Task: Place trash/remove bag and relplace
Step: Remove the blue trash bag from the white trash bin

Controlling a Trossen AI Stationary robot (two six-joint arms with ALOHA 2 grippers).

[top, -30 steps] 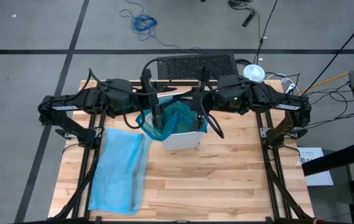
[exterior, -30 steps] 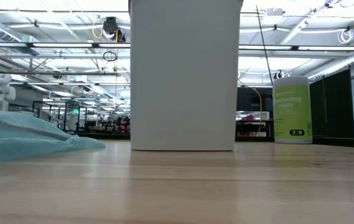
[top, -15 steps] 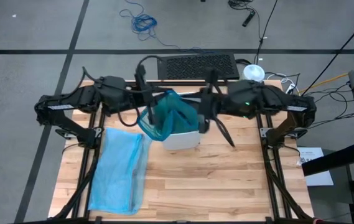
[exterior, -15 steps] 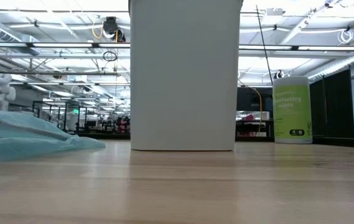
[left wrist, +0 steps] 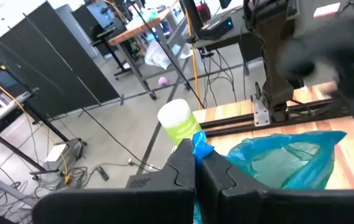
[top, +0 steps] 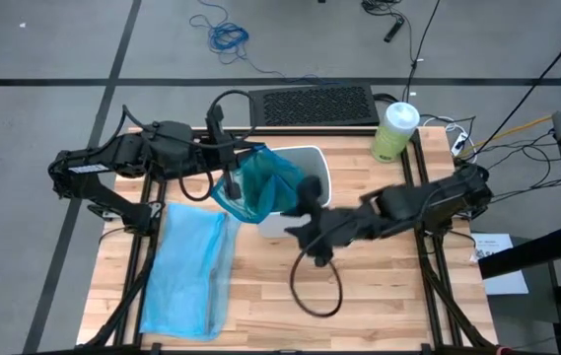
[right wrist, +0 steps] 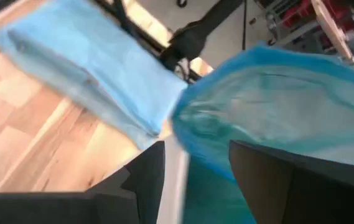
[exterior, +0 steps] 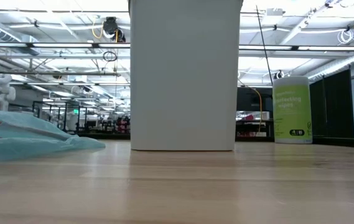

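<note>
The teal-green bag (right wrist: pixel 276 106) has its open rim (right wrist: pixel 192 140) standing up, and the rest of the bag hangs loose inside the bin. My right gripper needs to grab the bag by that rim next.
The teal-green bag (top: pixel 265 182) stands bunched up out of the left half of the white bin (top: pixel 305 163). My left gripper (top: pixel 231 182) is shut on the bag's left rim. My right gripper (top: pixel 298 212) hangs at the bin's near side, open, with nothing between its fingers (right wrist: pixel 145 177). In its wrist view the bag (right wrist: pixel 276 106) lies just beyond them. The pale blue replacement bag (top: pixel 189 271) lies flat on the table's left part. The trash does not show. My left gripper (left wrist: pixel 195 168) pinches a small bunch of the bag's rim (left wrist: pixel 200 147) between its two shut fingers. The rest of the bag (left wrist: pixel 288 158) spreads slack beyond them. Its lower part stays inside the bin.
A tall green canister (top: pixel 395 128) with a white lid stands at the table's far right corner. A black cable loop (top: pixel 315 286) hangs from my right arm over the table's middle. In the low view the bin (exterior: pixel 184 74) fills the centre.
My right gripper has come away from the bag's right rim and swung toward the table's near edge, to the bin's near side. My left gripper has moved a little toward the left and is shut on the bag's left rim. The bag has bunched leftward, baring the bin's right inside.
</note>
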